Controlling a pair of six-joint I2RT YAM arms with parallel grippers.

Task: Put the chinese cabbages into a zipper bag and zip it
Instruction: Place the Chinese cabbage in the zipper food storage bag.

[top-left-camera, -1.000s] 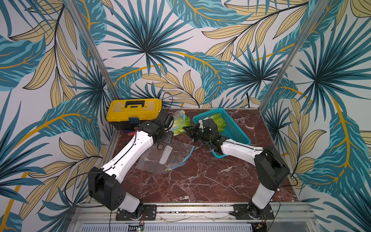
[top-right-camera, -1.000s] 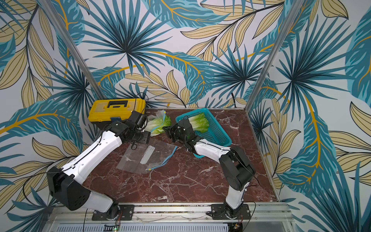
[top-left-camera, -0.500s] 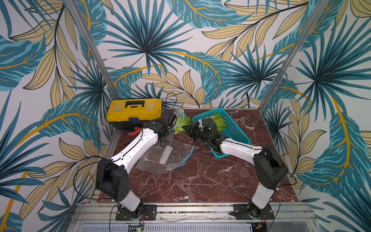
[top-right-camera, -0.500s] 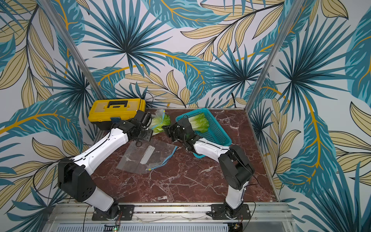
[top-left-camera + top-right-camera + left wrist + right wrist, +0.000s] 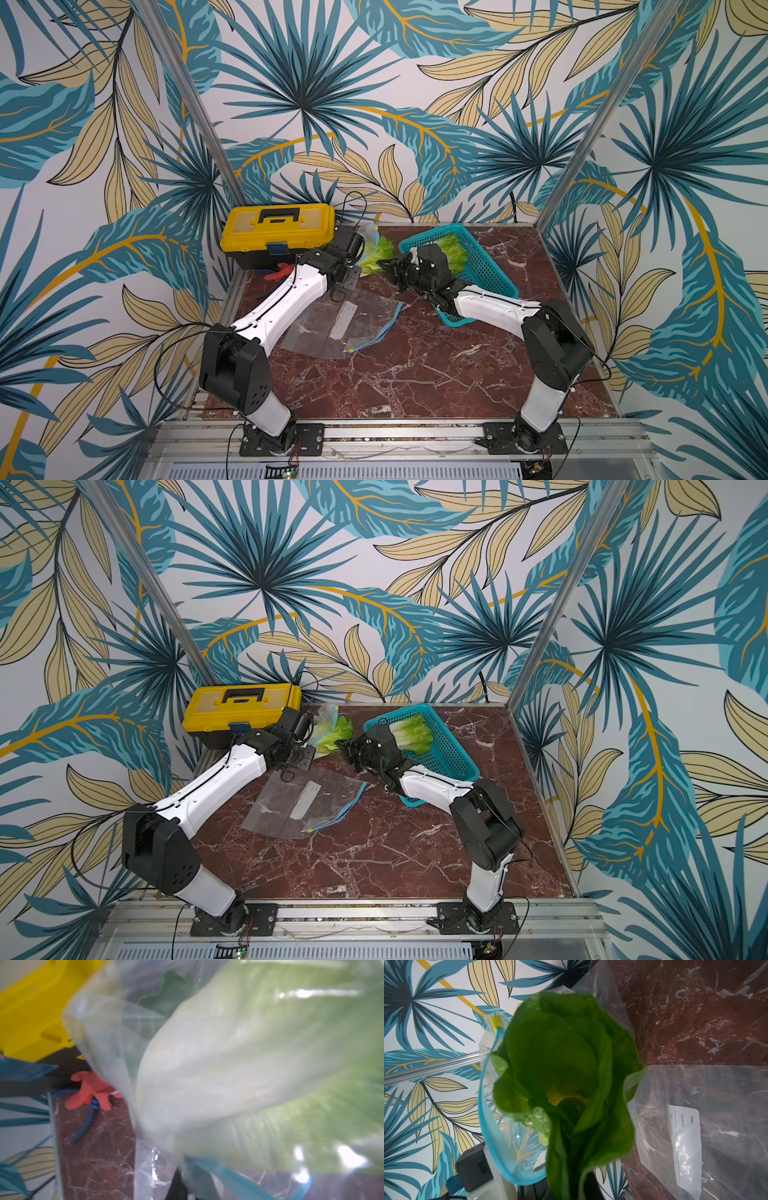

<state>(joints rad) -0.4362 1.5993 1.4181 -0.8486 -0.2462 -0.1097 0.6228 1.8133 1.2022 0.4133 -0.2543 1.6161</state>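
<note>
The chinese cabbage's leafy end is outside the blue rim (image 5: pixel 483 1118), so the robot's right gripper needs to move up about 5 cm before letting go, or the cabbage would likely stay only partway in the bag.
At the back of the table a clear zipper bag (image 5: pixel 370 236) (image 5: pixel 328 713) with a blue rim (image 5: pixel 483 1118) is held up. My left gripper (image 5: pixel 360 262) (image 5: pixel 311 742) (image 5: pixel 187 1184) is shut on its rim. One chinese cabbage (image 5: pixel 379 255) (image 5: pixel 334 733) (image 5: pixel 562 1068) lies in the bag's mouth. Its pale base (image 5: pixel 207 1068) shows through the plastic. My right gripper (image 5: pixel 385 264) (image 5: pixel 343 744) (image 5: pixel 571 1188) is shut on its leafy end. Another chinese cabbage (image 5: pixel 455 251) (image 5: pixel 411 731) lies in the teal basket (image 5: pixel 484 268) (image 5: pixel 451 752).
A second zipper bag (image 5: pixel 349 324) (image 5: pixel 307 804) (image 5: pixel 695 1126) lies flat mid-table. A yellow toolbox (image 5: pixel 278 228) (image 5: pixel 241 706) (image 5: pixel 31 1012) stands at the back left. A small red thing and a blue one lie in front of it. Walls close in the back and both sides.
My left arm has reached only slightly further back, and its gripper has stayed on the rim. The right gripper has stayed shut on the cabbage, almost in place.
</note>
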